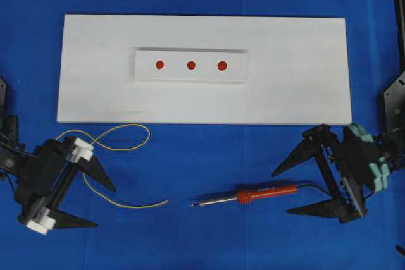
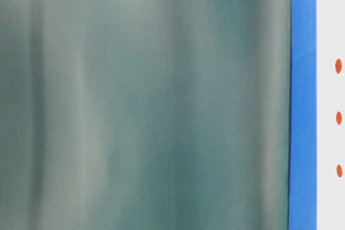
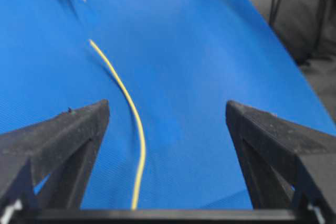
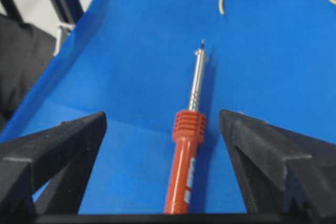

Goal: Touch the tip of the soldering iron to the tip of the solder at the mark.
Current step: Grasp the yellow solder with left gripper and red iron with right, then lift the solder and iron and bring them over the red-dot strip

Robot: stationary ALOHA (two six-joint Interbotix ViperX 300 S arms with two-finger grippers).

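Note:
Next, my left gripper grabs the yellow solder by its wire behind that tip (image 1: 126, 205), to present the solder's tip at the mark.
The soldering iron (image 1: 266, 193) lies flat on the blue cloth, its red-orange handle toward the right and its silver tip pointing left. My right gripper (image 1: 280, 192) is open, and the handle (image 4: 184, 161) lies untouched between its fingers. The solder (image 1: 136, 207), a thin yellow wire, loops at the left and ends near the iron's tip. My left gripper (image 1: 105, 207) is open, with the solder (image 3: 137, 124) running loose on the cloth between its fingers. Three red marks (image 1: 191, 65) sit on a raised white strip.
The strip rests on a wide white board (image 1: 304, 86) at the back of the cloth. The iron's black cord (image 1: 313, 186) runs under the right gripper. A blurred grey-green surface (image 2: 145, 100) fills most of the table-level view, which shows the marks (image 2: 339, 117) at its right edge.

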